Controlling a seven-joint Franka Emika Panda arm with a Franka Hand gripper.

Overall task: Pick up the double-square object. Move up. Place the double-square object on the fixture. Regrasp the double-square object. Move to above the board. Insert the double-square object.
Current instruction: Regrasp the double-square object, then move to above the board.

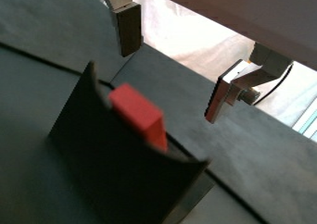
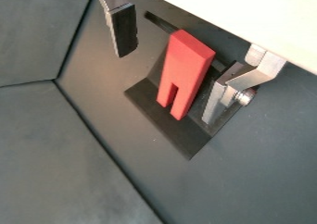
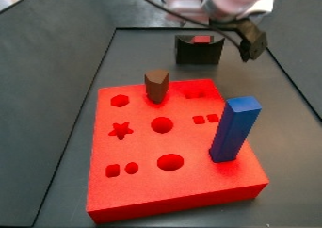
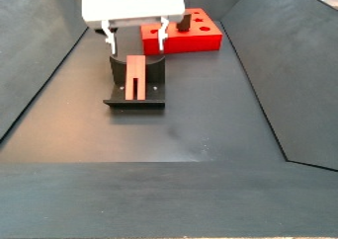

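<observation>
My gripper reaches the double-square object and grabs its solid end [image 3: 202,40] next, leaving the slotted end free for the red board [image 3: 151,171].
The double-square object [image 2: 186,72] is a slim red bar with a slot in one end. It leans in the dark fixture [image 2: 188,140], and it shows in the other wrist view [image 1: 139,117] and in a side view [image 4: 136,75]. My gripper [image 2: 169,80] is open above it, with one finger [image 2: 122,29] on each side and a gap to the bar. From the side, the gripper [image 4: 136,40] hangs over the fixture [image 4: 134,101]. The red board [image 3: 151,171] with shaped holes lies apart from the fixture [image 3: 199,51].
A tall blue block [image 3: 233,128] and a brown peg [image 3: 156,84] stand in the board. Sloped dark walls [image 4: 40,75] line both sides of the dark floor. The board [image 4: 188,31] lies just behind the gripper in a side view.
</observation>
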